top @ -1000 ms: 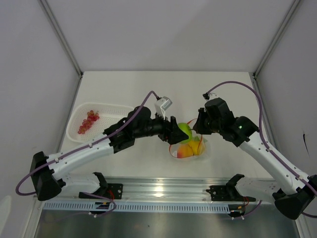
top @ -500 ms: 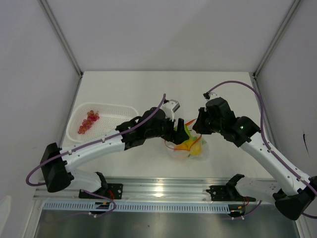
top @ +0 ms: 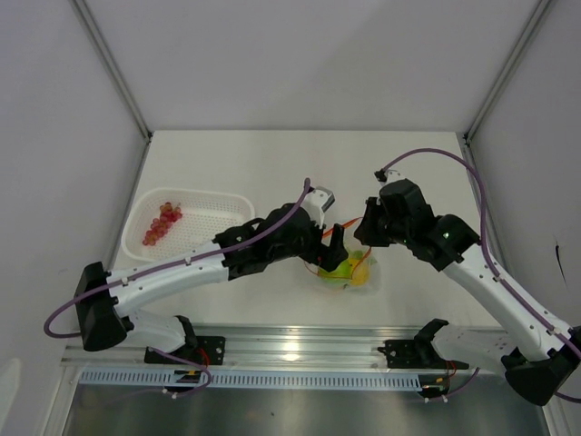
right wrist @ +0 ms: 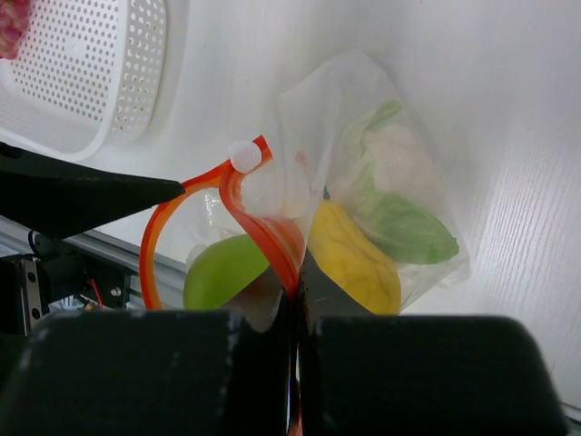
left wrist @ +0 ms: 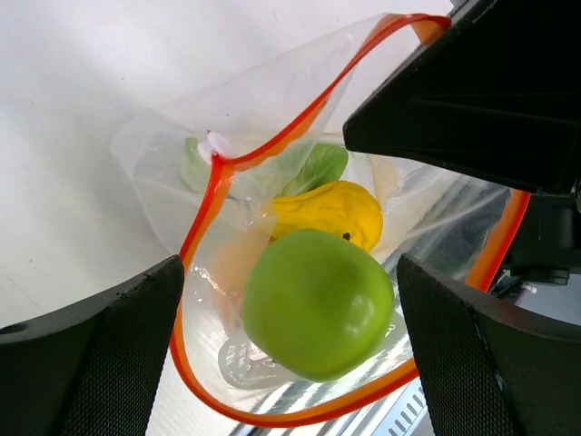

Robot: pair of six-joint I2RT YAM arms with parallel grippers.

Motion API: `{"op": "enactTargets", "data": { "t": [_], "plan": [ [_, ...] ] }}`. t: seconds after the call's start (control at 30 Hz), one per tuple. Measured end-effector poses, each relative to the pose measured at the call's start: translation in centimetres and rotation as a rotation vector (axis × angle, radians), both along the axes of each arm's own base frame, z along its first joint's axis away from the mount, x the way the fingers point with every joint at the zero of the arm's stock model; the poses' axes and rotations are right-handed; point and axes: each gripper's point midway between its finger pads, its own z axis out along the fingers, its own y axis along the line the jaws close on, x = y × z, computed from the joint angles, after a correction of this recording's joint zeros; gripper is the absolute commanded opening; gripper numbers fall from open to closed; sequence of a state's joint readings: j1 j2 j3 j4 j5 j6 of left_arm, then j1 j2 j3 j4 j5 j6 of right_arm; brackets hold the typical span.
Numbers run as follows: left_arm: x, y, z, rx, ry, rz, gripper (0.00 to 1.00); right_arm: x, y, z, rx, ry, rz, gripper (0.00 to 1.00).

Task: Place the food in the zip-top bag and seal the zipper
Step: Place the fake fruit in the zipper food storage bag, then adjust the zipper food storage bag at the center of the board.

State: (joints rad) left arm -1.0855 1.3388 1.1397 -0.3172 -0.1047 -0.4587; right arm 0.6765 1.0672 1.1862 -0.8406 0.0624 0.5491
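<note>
My left gripper's fingers are on both sides of the apple (top: 341,270) (left wrist: 318,304), and the zipper is beside one finger. My left gripper isn't ready to close yet and needs to move toward the zipper first, then close on the zipper.
The clear zip-top bag (top: 356,272) stands with its mouth held wide, the red-orange zipper (left wrist: 263,154) curving round it. My right gripper (right wrist: 295,300) is shut on the bag's rim at the zipper (right wrist: 182,204). My left gripper (left wrist: 290,363) hangs over the mouth, open, both fingers apart from the green apple (left wrist: 318,304) between them. The apple (right wrist: 222,268) sits inside the mouth ring. Deeper in the bag lie a yellow piece (left wrist: 327,213), a green leaf (right wrist: 399,227) and a pale whitish piece (right wrist: 395,154). The grapes (top: 162,222) lie in the basket.
A white perforated basket (top: 204,207) stands left of the bag, behind my left arm. The metal rail (top: 290,350) along the table's near edge runs just in front of the bag. Both grippers (top: 338,250) (top: 368,238) crowd the bag's mouth.
My left arm has carried the green apple right and down to the bag's mouth, and its jaws have opened wider, letting go of the apple. The right gripper has held still on the rim.
</note>
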Motion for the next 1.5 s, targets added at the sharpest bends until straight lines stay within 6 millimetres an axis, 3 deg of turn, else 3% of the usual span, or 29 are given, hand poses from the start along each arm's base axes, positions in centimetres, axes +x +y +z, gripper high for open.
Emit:
{"op": "enactTargets", "data": {
  "t": [0.17, 0.37, 0.5, 0.6, 0.67, 0.8, 0.9, 1.0, 1.03, 1.1, 1.13, 1.3, 1.5],
  "plan": [
    [0.2, 0.9, 1.1, -0.004, -0.035, 0.020, 0.99, -0.1, -0.1, 0.1, 0.003, -0.004, -0.001, 0.00],
    [0.6, 3.3, 4.5, -0.054, -0.112, 0.094, 0.99, -0.3, -0.3, 0.4, 0.008, -0.011, -0.001, 0.00],
    [0.3, 4.7, 5.3, -0.079, -0.131, 0.115, 0.97, -0.5, -0.4, 0.4, 0.005, -0.008, 0.000, 0.00],
    [-0.1, 4.7, 3.8, -0.068, -0.105, 0.105, 0.90, -0.5, -0.4, 0.4, 0.004, -0.006, 0.000, 0.00],
    [-0.8, 4.7, 1.4, -0.036, -0.064, 0.080, 0.87, -0.5, -0.4, 0.4, 0.004, -0.006, 0.000, 0.00],
    [-2.0, 4.3, -1.3, 0.003, -0.007, 0.034, 0.84, -0.5, -0.4, 0.4, 0.004, -0.006, 0.000, 0.00],
    [-2.2, 3.7, -2.5, 0.020, 0.026, 0.022, 0.72, -0.5, -0.4, 0.4, 0.004, -0.006, -0.001, 0.00],
    [-2.5, 3.1, -3.5, 0.032, 0.057, 0.006, 0.43, -0.5, -0.4, 0.3, 0.002, -0.004, -0.001, 0.00],
    [-2.6, 2.9, -3.8, 0.034, 0.067, -0.002, 0.26, -0.5, -0.5, 0.3, 0.003, -0.005, -0.001, 0.00],
    [-2.9, 2.4, -4.2, 0.035, 0.088, -0.021, 0.06, -0.5, -0.5, 0.3, 0.001, -0.006, -0.004, 0.00],
    [-3.1, 2.2, -4.4, 0.034, 0.096, -0.031, 0.01, -0.6, -0.6, 0.2, -0.002, -0.006, -0.006, 0.00],
    [-3.0, 1.3, -3.1, 0.012, 0.087, -0.053, 0.01, -0.2, -1.4, -0.2, -0.033, -0.017, -0.035, 0.00],
    [-2.3, 0.3, 2.0, -0.071, 0.021, -0.056, 0.01, 0.8, -3.7, -0.7, -0.126, -0.043, -0.104, 0.00]
  ]
}}
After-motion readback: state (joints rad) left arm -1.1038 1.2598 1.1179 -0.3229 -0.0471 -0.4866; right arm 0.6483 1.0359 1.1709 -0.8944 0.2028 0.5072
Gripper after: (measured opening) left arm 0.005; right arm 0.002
